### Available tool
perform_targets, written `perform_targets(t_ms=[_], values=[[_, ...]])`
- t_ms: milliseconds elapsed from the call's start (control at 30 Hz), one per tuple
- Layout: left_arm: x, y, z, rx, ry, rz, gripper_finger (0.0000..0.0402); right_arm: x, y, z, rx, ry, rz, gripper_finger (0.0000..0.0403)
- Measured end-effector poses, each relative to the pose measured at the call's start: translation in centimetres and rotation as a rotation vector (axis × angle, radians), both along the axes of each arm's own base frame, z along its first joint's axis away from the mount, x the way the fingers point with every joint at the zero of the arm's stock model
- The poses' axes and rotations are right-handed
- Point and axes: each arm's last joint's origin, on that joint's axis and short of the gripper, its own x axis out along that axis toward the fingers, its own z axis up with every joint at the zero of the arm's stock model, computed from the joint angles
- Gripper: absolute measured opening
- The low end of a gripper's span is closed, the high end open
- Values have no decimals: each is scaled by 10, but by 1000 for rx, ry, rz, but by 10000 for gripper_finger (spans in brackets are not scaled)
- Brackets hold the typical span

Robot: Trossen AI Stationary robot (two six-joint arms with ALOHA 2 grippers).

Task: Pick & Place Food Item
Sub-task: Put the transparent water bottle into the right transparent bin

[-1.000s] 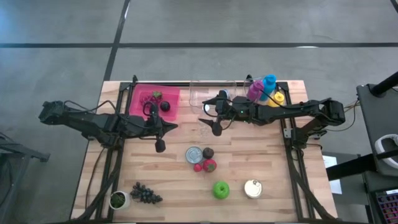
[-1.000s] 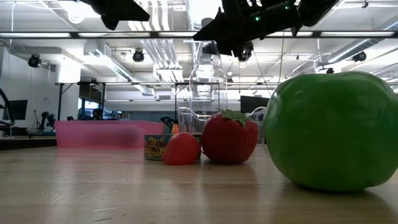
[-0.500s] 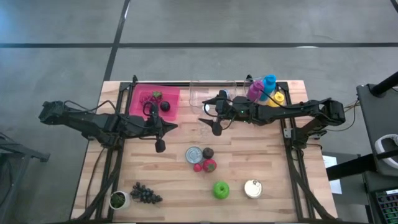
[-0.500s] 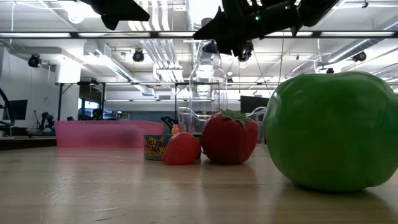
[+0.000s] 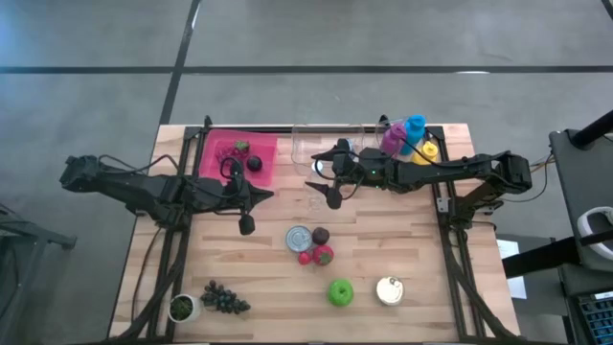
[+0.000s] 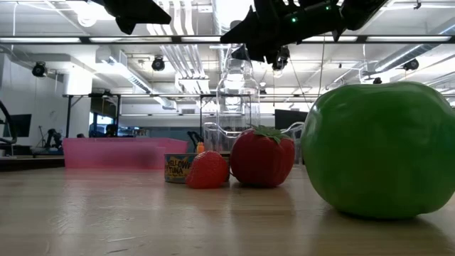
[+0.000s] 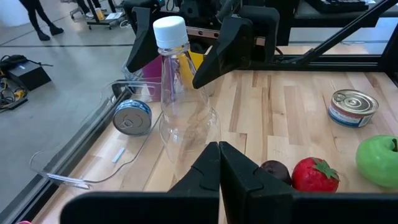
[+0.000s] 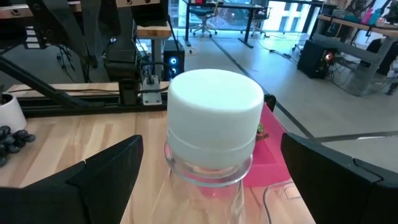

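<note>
My right gripper grabs the clear bottle by its neck, just below the white cap (image 8: 215, 104), next, to stand it in the bin with the coloured bottles.
A clear plastic bottle (image 7: 179, 93) with a white cap (image 8: 215, 104) stands upright on the wood table. My right gripper (image 5: 324, 190) is open and level at the bottle's neck, one finger (image 8: 109, 174) on each side of the cap, with a gap to it on both sides. My left gripper (image 7: 219, 147) is shut and holds nothing; it hovers over the table's left-middle (image 5: 246, 225), pointing toward the bottle. In front of the bottle a tuna can (image 5: 300, 237), a dark plum (image 5: 321, 234) and a strawberry (image 5: 324, 254) rest on the table.
A pink bin (image 5: 218, 165) with fruit sits far left, a clear bin (image 5: 326, 142) beside it, coloured bottles (image 5: 408, 137) far right. A green apple (image 5: 340, 292), another can (image 5: 389, 290), grapes (image 5: 223, 299) and a small pot (image 5: 182, 308) lie near the front edge.
</note>
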Motion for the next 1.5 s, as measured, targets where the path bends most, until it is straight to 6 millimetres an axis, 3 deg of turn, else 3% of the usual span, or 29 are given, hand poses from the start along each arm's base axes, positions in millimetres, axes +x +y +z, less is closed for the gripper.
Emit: perform_targets(t_ms=[1233, 1500], values=[[0, 0, 0, 0, 0, 0, 1, 0, 0, 1, -7, -6, 3, 379], [0, 0, 0, 0, 0, 0, 1, 0, 0, 1, -11, -6, 3, 329]])
